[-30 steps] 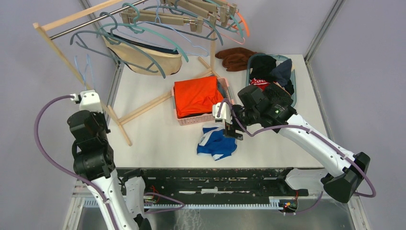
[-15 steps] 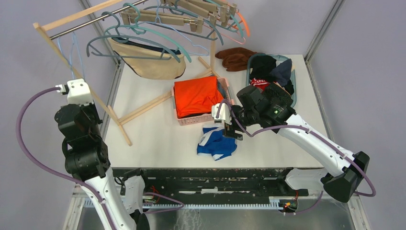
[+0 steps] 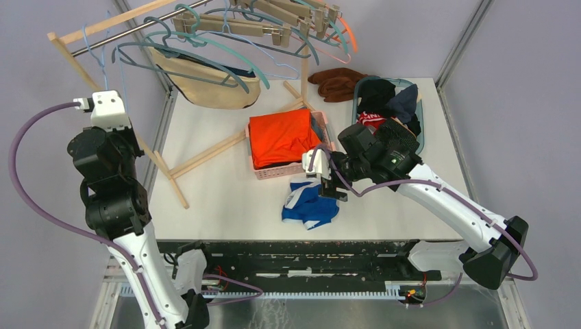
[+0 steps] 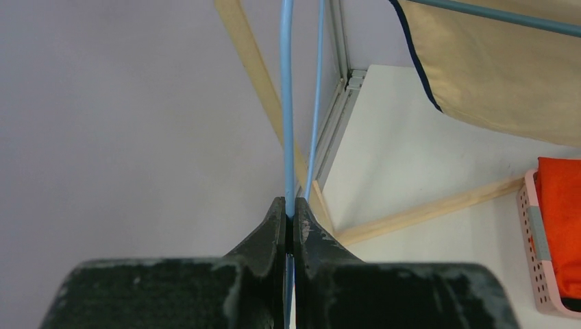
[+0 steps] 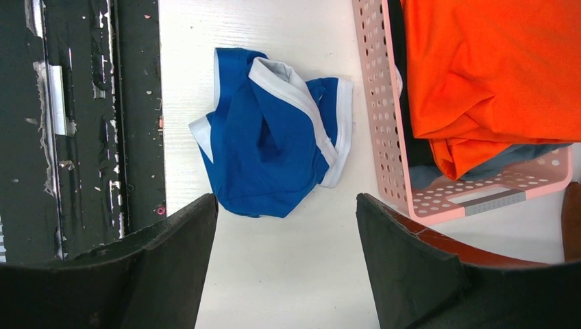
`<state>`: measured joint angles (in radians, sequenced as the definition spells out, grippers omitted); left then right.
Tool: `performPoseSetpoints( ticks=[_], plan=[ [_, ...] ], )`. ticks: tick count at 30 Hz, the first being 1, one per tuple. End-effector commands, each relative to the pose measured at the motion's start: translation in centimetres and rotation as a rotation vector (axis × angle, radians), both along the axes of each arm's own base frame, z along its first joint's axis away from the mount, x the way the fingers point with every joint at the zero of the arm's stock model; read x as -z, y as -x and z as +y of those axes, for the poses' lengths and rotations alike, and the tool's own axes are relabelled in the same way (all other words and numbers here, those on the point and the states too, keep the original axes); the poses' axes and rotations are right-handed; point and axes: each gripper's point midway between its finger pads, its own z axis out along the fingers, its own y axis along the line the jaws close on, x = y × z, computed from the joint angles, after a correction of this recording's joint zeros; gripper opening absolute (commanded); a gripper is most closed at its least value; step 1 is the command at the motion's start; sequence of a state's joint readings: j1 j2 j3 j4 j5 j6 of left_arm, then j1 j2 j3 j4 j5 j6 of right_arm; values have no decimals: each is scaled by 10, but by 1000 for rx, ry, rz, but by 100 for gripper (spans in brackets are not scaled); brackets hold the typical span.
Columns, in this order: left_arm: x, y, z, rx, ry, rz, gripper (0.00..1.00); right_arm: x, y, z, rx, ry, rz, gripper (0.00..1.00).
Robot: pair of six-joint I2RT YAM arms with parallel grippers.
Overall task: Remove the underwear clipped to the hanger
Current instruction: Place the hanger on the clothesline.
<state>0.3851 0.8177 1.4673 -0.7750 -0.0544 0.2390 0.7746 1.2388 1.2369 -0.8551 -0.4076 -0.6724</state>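
My left gripper needs to lower the light-blue hanger's hook about 5 cm and move it about 4 cm outward, onto the metal bar, before it opens. The hook is still too high to rest on the metal bar.
My left gripper [image 3: 104, 92] is shut on a thin light-blue wire hanger [image 3: 103, 65], held up by the rack's left end. In the left wrist view the jaws [image 4: 290, 209] pinch the wire [image 4: 286, 103]. A beige brief with navy trim [image 3: 209, 86] hangs from a teal hanger on the rack, and it also shows in the left wrist view [image 4: 507, 75]. A royal blue and white brief [image 3: 310, 203] lies crumpled on the table. My right gripper [image 3: 334, 186] is open and empty just right of it, and the brief [image 5: 274, 147] lies beyond its fingertips [image 5: 286, 205].
A wooden rack [image 3: 205, 154] with a metal bar holds several teal, wooden and orange hangers. A pink basket [image 3: 274, 171] holds an orange garment [image 3: 282, 137]. A teal basket [image 3: 419, 130] of dark clothes stands at the right. A brown cloth [image 3: 337, 82] lies at the back.
My left arm has risen and moved left and back, carrying the blue hanger toward the rack bar. The hangers and the beige brief have swung. The right arm has not moved.
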Motion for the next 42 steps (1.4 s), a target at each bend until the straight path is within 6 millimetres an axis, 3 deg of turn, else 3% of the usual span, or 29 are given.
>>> performPoseSetpoints(
  ticks=[1, 12, 20, 42],
  plan=[
    [-32, -13, -7, 53, 5, -110, 3, -4, 1, 1, -17, -7, -26, 83],
    [1, -23, 3, 58, -93, -37, 3, 3, 2, 3, -28, 19, -20, 82],
    [10, -19, 7, 40, -120, -13, 3, 8, 0, 3, -27, 38, -16, 82],
    [27, -40, 34, -48, -92, 82, 3, 12, 1, 3, -27, 55, -9, 82]
  ],
)
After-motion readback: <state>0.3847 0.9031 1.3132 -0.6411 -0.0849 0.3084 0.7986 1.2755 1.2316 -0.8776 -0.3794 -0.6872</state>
